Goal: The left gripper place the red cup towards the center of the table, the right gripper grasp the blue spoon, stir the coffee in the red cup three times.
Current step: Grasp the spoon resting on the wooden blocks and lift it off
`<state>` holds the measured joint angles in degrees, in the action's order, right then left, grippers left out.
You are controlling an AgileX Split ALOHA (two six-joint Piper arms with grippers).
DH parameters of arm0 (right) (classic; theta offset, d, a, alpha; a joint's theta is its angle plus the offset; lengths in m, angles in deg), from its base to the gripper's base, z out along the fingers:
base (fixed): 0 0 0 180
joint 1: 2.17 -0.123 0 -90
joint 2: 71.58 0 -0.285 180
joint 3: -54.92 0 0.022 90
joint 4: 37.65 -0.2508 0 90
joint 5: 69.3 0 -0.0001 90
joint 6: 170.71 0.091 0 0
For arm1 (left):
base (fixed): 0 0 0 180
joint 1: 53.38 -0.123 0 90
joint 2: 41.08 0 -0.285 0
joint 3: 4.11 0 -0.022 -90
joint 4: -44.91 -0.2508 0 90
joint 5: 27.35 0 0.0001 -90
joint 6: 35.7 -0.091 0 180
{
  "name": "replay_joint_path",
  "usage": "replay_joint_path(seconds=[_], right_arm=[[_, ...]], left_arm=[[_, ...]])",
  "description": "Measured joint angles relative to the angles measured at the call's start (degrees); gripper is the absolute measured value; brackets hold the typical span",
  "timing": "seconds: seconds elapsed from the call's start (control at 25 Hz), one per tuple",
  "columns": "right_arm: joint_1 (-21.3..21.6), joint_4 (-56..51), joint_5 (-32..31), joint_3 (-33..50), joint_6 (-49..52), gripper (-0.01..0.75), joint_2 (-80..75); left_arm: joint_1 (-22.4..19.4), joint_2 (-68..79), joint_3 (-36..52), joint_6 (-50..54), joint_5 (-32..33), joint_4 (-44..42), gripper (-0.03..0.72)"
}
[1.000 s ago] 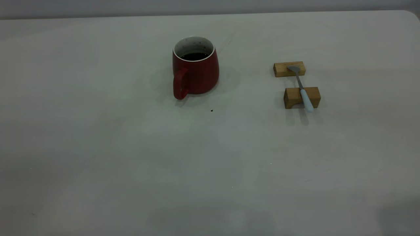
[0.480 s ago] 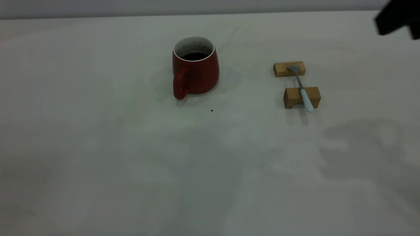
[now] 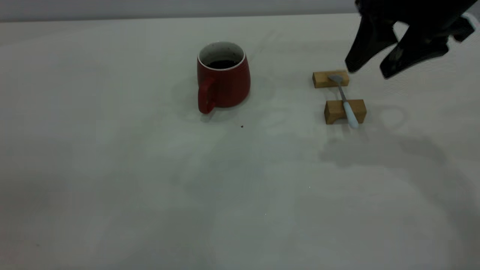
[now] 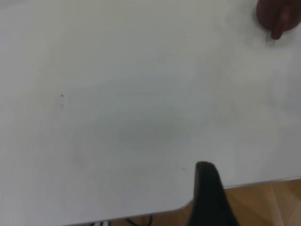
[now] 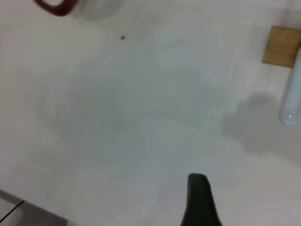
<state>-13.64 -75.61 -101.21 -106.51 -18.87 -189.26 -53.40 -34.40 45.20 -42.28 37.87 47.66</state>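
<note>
The right gripper grips the blue spoon by its pale handle [image 3: 351,115] next, to stir the coffee in the red cup [image 3: 225,84].
The red cup [image 3: 225,84] stands upright on the table [image 3: 112,180], its loop handle facing front-left, with dark coffee [image 3: 223,64] inside. The blue spoon [image 3: 349,112] lies across two tan wooden blocks to the cup's right, pale handle toward the front. My right gripper [image 3: 369,69] hangs open and empty just right of the far block, above the table. In the right wrist view the spoon's handle [image 5: 290,96] is at the edge. My left gripper [image 4: 207,193] sits over the table's edge, far from the cup [image 4: 277,16], and is out of the exterior view.
The far wooden block [image 3: 322,79] holds the spoon's bowl and the near block [image 3: 333,112] holds its handle. A tiny dark speck [image 3: 242,126] lies in front of the cup. Wooden floor [image 4: 268,202] shows past the table's rounded corner.
My right gripper has come in from the upper right and moved down and left toward the spoon. Its shadow has slid left across the table. Cup and spoon have not moved.
</note>
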Motion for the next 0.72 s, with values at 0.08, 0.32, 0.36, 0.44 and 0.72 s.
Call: replay_joint_path(seconds=[0.08, 0.32, 0.36, 0.44, 0.72], right_arm=[[0.0, 2.2, -0.5, -1.7, 2.9, 0.582, -3.0], [-0.7, 8.3, -2.4, -8.2, 10.0, 0.582, -10.5], [-1.2, 9.4, -2.5, -9.4, 11.1, 0.582, -11.8], [-1.9, 11.2, -3.4, -11.9, 13.2, 0.582, -13.9], [-3.3, 14.6, -6.2, -18.1, 15.5, 0.582, -19.2]], left_arm=[[0.0, 0.0, 0.0, 0.0, 0.0, 0.0, 0.551], [0.0, 0.0, 0.0, 0.0, 0.0, 0.0, 0.551], [0.0, 0.0, 0.0, 0.0, 0.0, 0.0, 0.551], [0.0, 0.0, 0.0, 0.0, 0.0, 0.0, 0.551], [0.0, 0.0, 0.0, 0.0, 0.0, 0.0, 0.551]])
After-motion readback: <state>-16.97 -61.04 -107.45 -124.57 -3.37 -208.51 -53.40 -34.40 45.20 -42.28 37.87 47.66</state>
